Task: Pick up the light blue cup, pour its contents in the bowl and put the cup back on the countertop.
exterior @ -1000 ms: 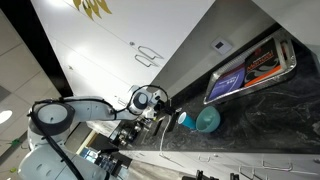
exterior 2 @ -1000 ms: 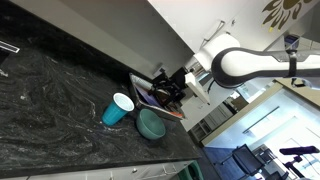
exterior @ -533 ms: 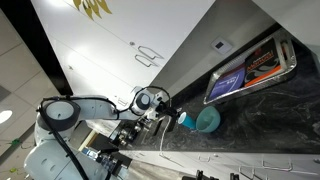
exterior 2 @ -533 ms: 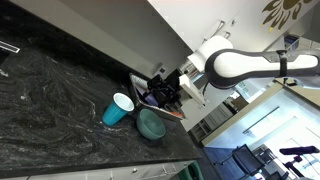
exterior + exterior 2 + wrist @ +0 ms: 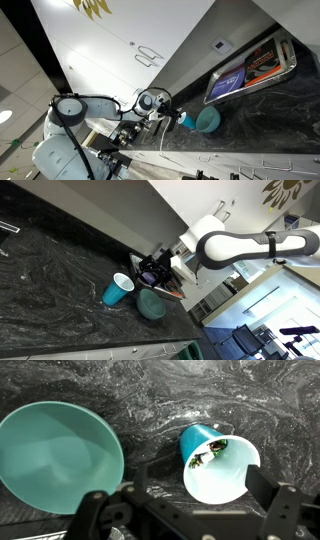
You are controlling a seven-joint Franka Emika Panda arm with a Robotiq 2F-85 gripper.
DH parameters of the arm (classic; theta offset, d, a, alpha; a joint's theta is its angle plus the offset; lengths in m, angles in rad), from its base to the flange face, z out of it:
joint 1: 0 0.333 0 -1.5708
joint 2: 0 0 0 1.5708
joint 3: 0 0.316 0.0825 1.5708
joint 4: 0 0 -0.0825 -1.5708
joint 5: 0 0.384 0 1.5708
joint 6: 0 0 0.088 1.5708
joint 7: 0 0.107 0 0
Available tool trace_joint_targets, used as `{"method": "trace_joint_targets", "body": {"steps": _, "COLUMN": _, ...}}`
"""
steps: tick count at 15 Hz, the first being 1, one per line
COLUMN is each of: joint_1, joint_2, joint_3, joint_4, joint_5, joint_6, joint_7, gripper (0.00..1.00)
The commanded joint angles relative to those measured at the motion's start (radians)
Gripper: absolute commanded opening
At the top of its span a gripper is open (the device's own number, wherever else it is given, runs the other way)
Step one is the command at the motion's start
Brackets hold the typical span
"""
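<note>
Next, to pour, my gripper pinches the light blue cup's rim on the side facing the bowl, which leaves the cup's opposite rim free.
The light blue cup (image 5: pixel 215 460) stands on the dark countertop (image 5: pixel 260 400), with small green and dark bits showing inside it. The teal bowl (image 5: pixel 55 455) sits just beside it, on the left in the wrist view. My gripper (image 5: pixel 200 488) is open, above and slightly short of the cup, one finger on each side of the cup's rim line, touching nothing. Both exterior views show the cup (image 5: pixel 185 120) (image 5: pixel 119 289) next to the bowl (image 5: pixel 208 119) (image 5: pixel 152 303), with the gripper (image 5: pixel 160 111) (image 5: pixel 160 272) close by.
A silver rectangular tray with coloured booklets (image 5: pixel 250 68) lies on the countertop (image 5: pixel 275 110) beyond the bowl. A pale wall runs along the back of the counter. The counter's front edge (image 5: pixel 100 345) is near the cup and bowl.
The arm has swung in a little towards the cup. Cup and bowl have not moved.
</note>
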Motion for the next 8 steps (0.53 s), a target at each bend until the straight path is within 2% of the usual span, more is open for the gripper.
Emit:
{"method": "trace_joint_targets", "body": {"steps": 1, "joint_1": 0.039, "joint_2": 0.079, "joint_3": -0.041, "joint_4": 0.059, "joint_5": -0.028, "joint_6": 0.059, "joint_7": 0.045, "gripper": 1.00}}
{"method": "trace_joint_targets", "body": {"steps": 8, "joint_1": 0.088, "joint_2": 0.179, "joint_3": -0.107, "joint_4": 0.134, "joint_5": -0.023, "joint_6": 0.082, "joint_7": 0.054, "gripper": 1.00}}
